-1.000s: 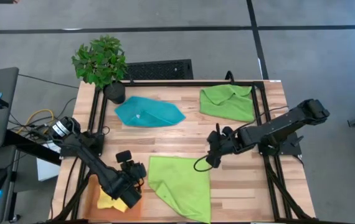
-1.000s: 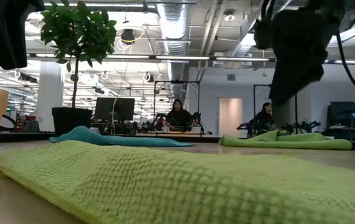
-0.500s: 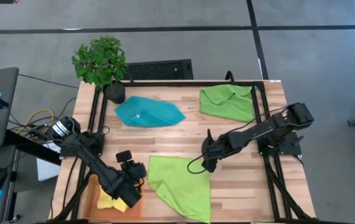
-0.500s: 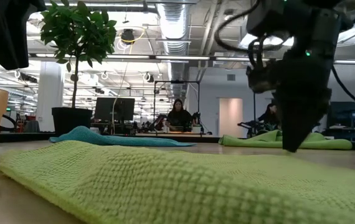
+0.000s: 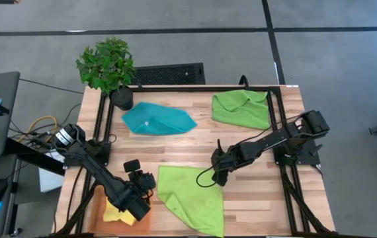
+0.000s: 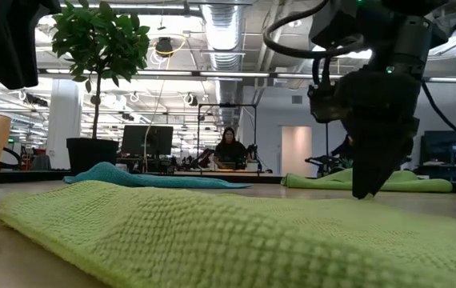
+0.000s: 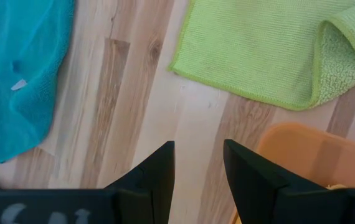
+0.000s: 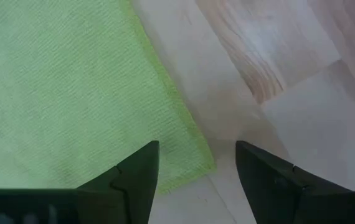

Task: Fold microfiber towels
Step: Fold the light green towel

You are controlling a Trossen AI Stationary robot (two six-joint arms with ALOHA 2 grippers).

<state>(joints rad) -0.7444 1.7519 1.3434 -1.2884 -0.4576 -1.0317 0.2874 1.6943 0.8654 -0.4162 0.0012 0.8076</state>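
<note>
My right gripper closes on the lime green towel's corner (image 8: 203, 163) now, since its fingers straddle the towel's corner, one finger close to its shadow on the wood.
A lime green towel (image 5: 192, 197) lies flat near the table's near edge; it fills the foreground of the low view (image 6: 236, 240). My right gripper (image 5: 218, 177) is open, pointing down, low over that towel's far right corner (image 8: 193, 163), one finger on each side of it. My left gripper (image 5: 139, 188) is open and empty beside the towel's left edge, over bare wood (image 7: 199, 165). A yellow towel (image 5: 114, 213) lies on the orange tray (image 5: 97, 210). A teal towel (image 5: 157, 119) and a second lime green towel (image 5: 241, 109) lie crumpled toward the far edge. My right gripper's open fingers (image 8: 134, 180) come from above at the lime green towel's far right corner (image 8: 193, 163), which lies flat on the wood. I cannot tell whether they touch it.
A potted plant (image 5: 108, 66) stands at the far left corner. A black frame rail (image 5: 278, 125) runs along the table's right side. Bare wood (image 5: 195, 149) lies between the towels. People sit at desks in the room behind (image 6: 230, 148).
My right gripper has gone down and toward the table's near left, to the far right corner of the near lime green towel. The towels have stayed where they were.
</note>
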